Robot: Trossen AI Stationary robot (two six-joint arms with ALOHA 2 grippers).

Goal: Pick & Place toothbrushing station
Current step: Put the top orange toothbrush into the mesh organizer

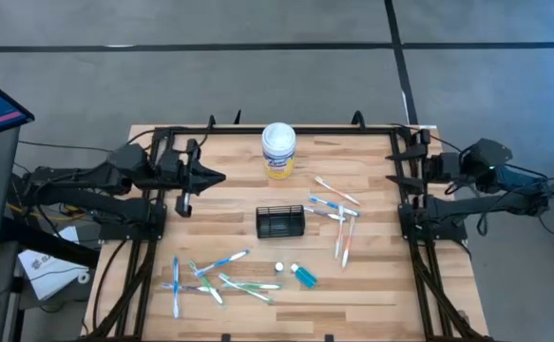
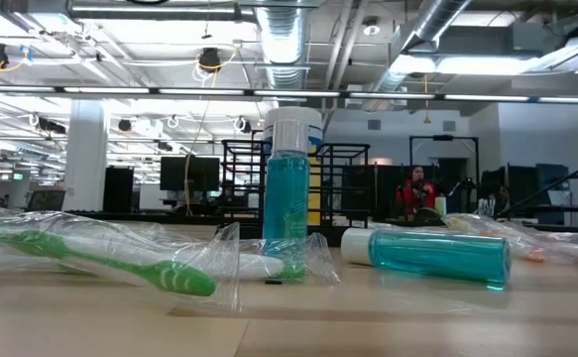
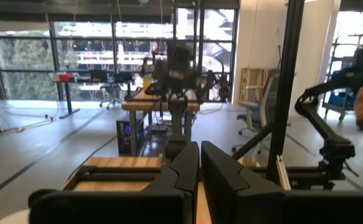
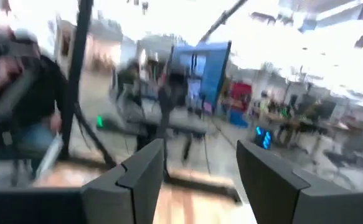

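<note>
The right gripper grips the orange toothbrush's neck below the bristles next, to stand the toothbrush in the black wire-mesh caddy (image 1: 279, 221).
The toothbrushing station, a small black wire-mesh caddy (image 1: 279, 221), stands on its base in the middle of the wooden table (image 1: 372, 294), and no gripper touches it. My left gripper (image 1: 218, 178) hovers shut at the table's left side, pointing toward the middle; its fingers (image 3: 198, 177) lie together. My right gripper (image 1: 393, 167) hovers open at the right side, a wide gap (image 4: 200, 180) between its fingers and nothing in it. Both are raised above the tabletop, well away from the caddy.
A white-lidded round canister (image 1: 278, 150) stands behind the caddy. Wrapped toothbrushes lie scattered at the near left (image 1: 210, 275) and the right (image 1: 338, 214). A small blue bottle (image 1: 303, 275) lies near the front, and another (image 2: 290, 188) stands upright. Black frame rails (image 1: 419, 275) run along both sides.
</note>
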